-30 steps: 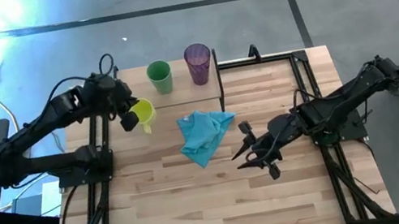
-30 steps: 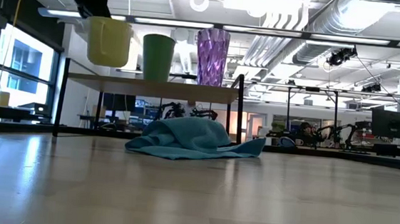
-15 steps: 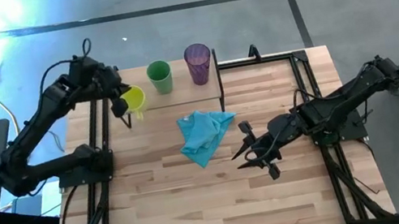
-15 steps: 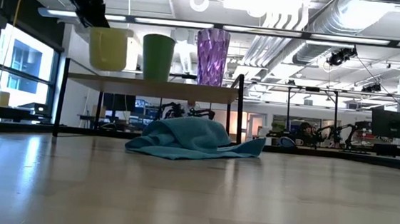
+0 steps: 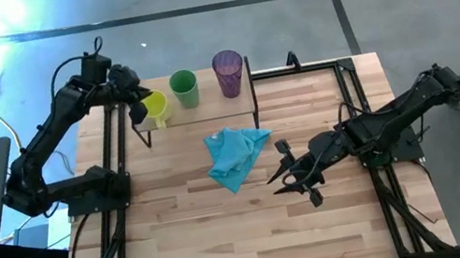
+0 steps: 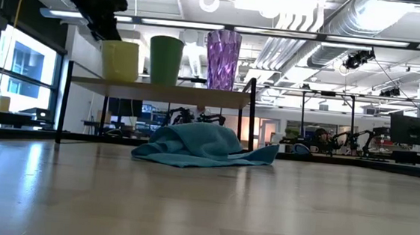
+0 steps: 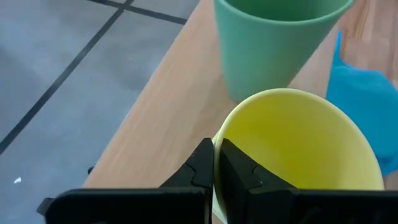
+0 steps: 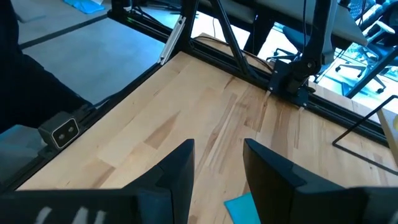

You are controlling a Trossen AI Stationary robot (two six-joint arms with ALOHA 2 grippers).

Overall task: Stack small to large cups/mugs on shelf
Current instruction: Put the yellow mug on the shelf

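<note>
The yellow mug's base is at the shelf's front edge, forward of the green cup (image 5: 184, 90). My left gripper should move the mug about 4 cm toward the shelf's rear edge and lower it about 1 cm before letting go.
The yellow mug (image 5: 157, 109) is upright at the left end of the shelf (image 5: 216, 103), beside the green cup (image 5: 184, 90). The purple tumbler (image 5: 229, 72) stands farther right. In the low view the mug's (image 6: 120, 61) base is level with the shelf top (image 6: 197, 92); whether it rests there I cannot tell. My left gripper (image 5: 142, 108) is shut on the mug. My right gripper (image 5: 290, 175) hangs open over the table's right half, with nothing between its fingers (image 8: 180, 168). My left gripper pinches the yellow mug's wall at the rim (image 7: 219, 146), on the side toward the table's left edge. One finger is inside the mug and one outside. The fingers slant down from the left. The mug stays upright with its mouth up.
A crumpled light blue cloth (image 5: 235, 154) lies on the table just in front of the shelf. Black frame rails (image 5: 114, 168) run along both sides of the table. Bare wood (image 5: 229, 233) stretches toward the near edge.
My left gripper has carried the yellow mug toward the table's far edge and down, from in front of the shelf's left end to over the board beside the green cup. The mug has sunk to shelf level. The gripper has stayed shut on it.
</note>
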